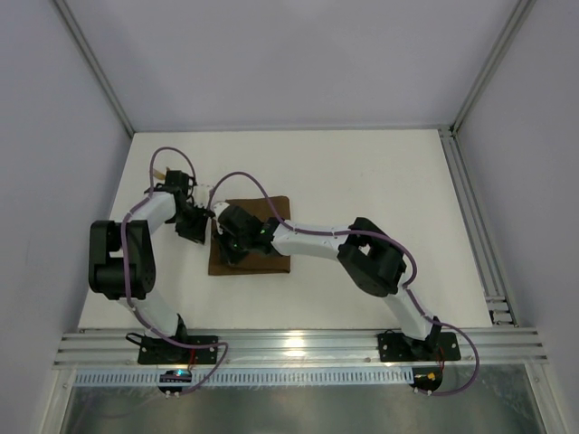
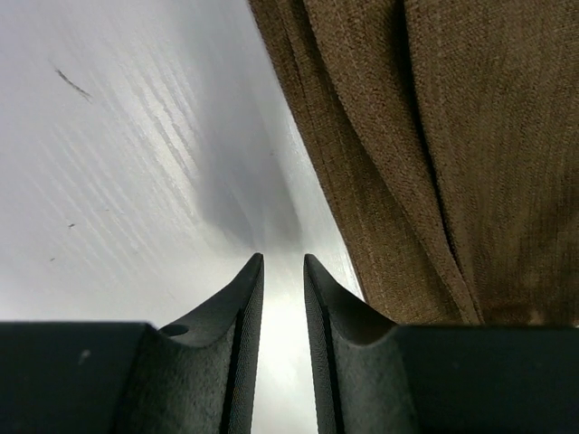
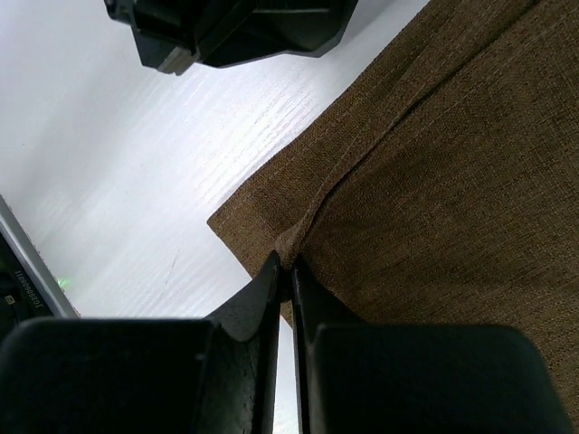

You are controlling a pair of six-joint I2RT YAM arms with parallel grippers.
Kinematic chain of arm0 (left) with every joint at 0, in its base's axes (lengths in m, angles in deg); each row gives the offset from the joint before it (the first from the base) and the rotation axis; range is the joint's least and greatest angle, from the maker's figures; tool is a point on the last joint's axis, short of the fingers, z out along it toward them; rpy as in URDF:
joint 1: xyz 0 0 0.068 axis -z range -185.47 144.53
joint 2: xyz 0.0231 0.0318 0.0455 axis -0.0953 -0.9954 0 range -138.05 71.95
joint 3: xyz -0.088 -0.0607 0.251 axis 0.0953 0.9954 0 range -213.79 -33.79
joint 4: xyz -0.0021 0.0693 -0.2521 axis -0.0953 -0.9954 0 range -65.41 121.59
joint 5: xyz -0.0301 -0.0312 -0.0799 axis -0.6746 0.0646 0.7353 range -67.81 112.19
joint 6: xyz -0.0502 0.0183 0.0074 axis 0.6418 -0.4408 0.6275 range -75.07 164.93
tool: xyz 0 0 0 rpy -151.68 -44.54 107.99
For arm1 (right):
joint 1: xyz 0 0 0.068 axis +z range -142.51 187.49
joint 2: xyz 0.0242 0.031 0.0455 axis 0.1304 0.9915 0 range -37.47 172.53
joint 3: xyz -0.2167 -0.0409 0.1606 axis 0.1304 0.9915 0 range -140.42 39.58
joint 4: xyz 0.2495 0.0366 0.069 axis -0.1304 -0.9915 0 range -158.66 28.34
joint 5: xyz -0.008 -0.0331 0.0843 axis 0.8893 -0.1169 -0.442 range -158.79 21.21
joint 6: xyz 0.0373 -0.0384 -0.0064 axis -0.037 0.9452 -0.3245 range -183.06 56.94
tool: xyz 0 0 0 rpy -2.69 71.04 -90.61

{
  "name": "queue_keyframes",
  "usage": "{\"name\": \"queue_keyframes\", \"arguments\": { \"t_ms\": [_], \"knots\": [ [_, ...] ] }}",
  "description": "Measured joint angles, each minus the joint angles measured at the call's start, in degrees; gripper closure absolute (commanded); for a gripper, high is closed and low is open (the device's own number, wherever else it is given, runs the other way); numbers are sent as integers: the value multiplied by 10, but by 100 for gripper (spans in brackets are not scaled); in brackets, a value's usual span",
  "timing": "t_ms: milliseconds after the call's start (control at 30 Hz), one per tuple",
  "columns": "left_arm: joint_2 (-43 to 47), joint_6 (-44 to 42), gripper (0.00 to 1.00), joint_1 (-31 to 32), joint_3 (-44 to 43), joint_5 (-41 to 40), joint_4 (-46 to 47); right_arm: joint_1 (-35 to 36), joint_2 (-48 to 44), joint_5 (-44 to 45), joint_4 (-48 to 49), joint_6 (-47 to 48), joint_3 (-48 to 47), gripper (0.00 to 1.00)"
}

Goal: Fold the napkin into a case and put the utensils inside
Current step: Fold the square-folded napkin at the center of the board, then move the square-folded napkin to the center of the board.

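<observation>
I should open my right gripper: the fold in my fingers is against the napkin's lower layer (image 1: 216, 259) (image 3: 260, 205), so the fold would stay there.
The brown napkin (image 1: 270, 260) lies folded on the white table, left of centre. My right gripper (image 1: 228, 244) is over its left part. In the right wrist view the right gripper (image 3: 285, 264) is shut on a raised fold of the napkin (image 3: 434, 181) near a corner. My left gripper (image 1: 193, 228) sits just off the napkin's left edge. In the left wrist view the left gripper (image 2: 282, 264) has its jaws a little apart, with only bare table between them, and the napkin (image 2: 434, 136) lies to the right. I cannot make out the utensils. A small gold-coloured bit (image 1: 156, 172) shows by the left arm.
The left gripper's black body (image 3: 235, 27) sits close above the napkin corner in the right wrist view. Metal rails run along the table's near edge (image 1: 298, 348) and right edge (image 1: 475, 226). Grey walls enclose the back and sides.
</observation>
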Motion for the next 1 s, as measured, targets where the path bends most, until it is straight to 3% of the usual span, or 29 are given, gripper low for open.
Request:
{"name": "queue_keyframes", "arguments": {
  "t_ms": [267,300,333,433,467,500,667,800,900,1000],
  "knots": [
    [-5,2,77,0,5,12,-2,1,0,-7,7,-9,0,86],
    [-6,2,76,0,6,12,-2,1,0,-10,11,-12,0,80],
    [-7,2,76,0,6,12,-2,2,0,-14,14,-16,0,64],
    [-7,2,73,0,6,12,-2,3,0,-24,20,-20,0,54],
    [-7,2,72,0,6,12,-2,4,0,-28,21,-20,0,40],
    [-7,1,71,0,6,11,-3,4,0,-30,21,-21,0,37],
    [11,-3,62,0,6,8,-13,5,-17,-15,2,10,3,34],
    [49,-10,55,0,6,12,-38,-17,-112,0,-6,16,66,38],
    [78,-20,50,0,6,19,-66,-77,-193,-4,6,-5,127,40],
    [99,-29,46,0,12,20,-86,-181,-227,-15,23,-37,167,40]
  ]
}}
